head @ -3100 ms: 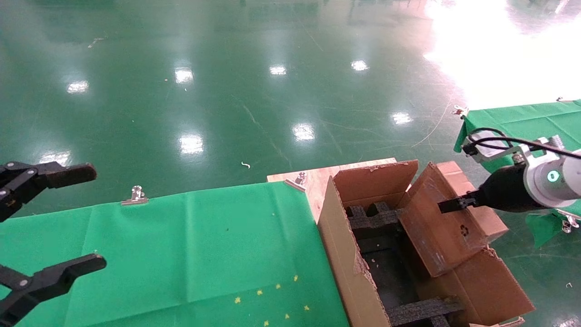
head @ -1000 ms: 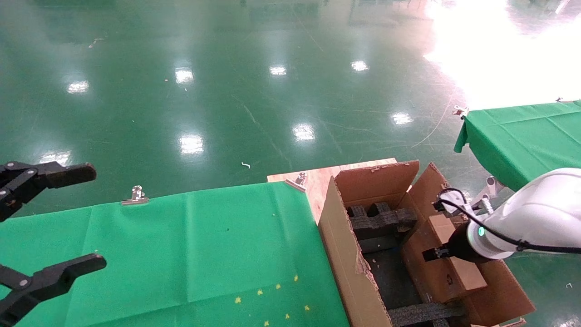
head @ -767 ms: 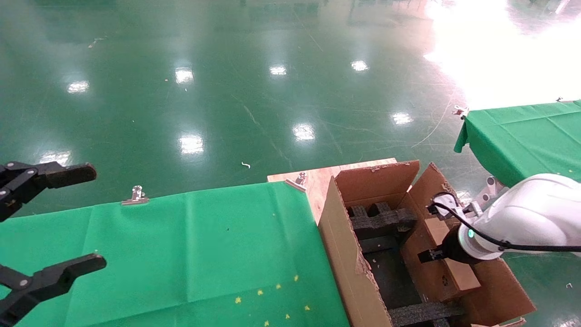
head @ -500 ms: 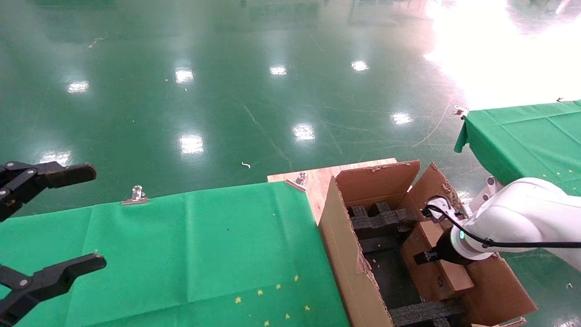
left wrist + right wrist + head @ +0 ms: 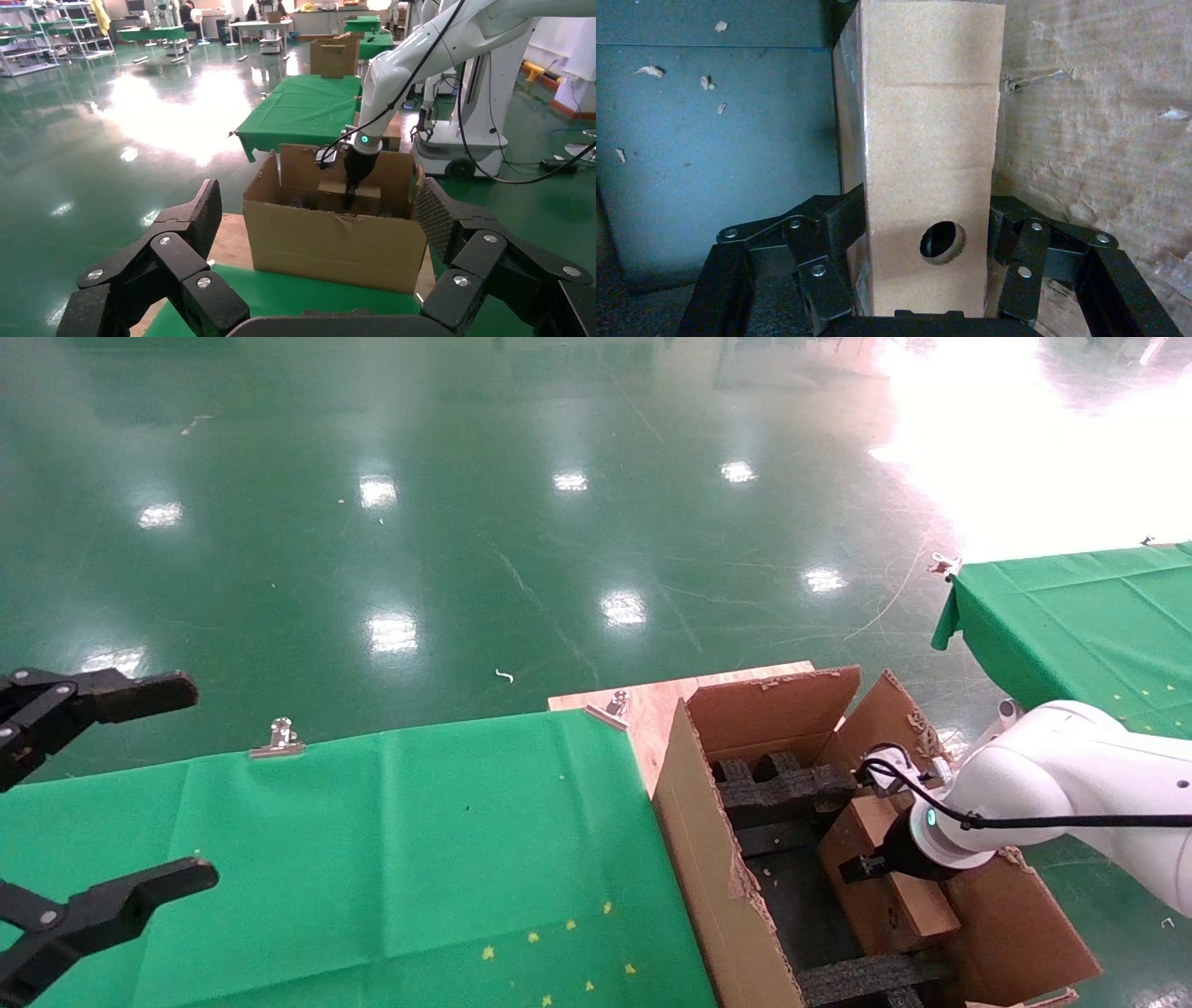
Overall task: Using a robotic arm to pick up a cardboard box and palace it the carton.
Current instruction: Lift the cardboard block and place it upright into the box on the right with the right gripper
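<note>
My right gripper should open now: the cardboard box [image 5: 889, 905] is inside the carton's sides, and it is lined up above the gap between the dark foam pieces, so it will drop into place.
The white robotic arm [image 5: 1052, 784], my right one, reaches down into the carton [image 5: 708, 859]. Its gripper [image 5: 861, 868] is shut on the cardboard box [image 5: 889, 905], holding it low inside the carton against the right wall. In the right wrist view the black fingers [image 5: 835, 225] press both sides of the cardboard box [image 5: 926, 126], round hole facing the camera. The left wrist view shows the carton [image 5: 330, 242], the cardboard box [image 5: 327, 195] and the arm [image 5: 393, 63] from the side. My left gripper [image 5: 191, 782] is open and empty at the far left.
Black foam inserts [image 5: 782, 784] lie at the carton's far end and near end [image 5: 866, 975]. The carton stands on a wooden board [image 5: 652, 700] beside my green-clothed table [image 5: 372, 850], which has metal clips [image 5: 277, 738]. A second green table [image 5: 1071, 607] stands at the right.
My right arm has carried the cardboard box from above the carton's right flap down into the carton, lowering and shifting it leftward. The left arm has not moved.
</note>
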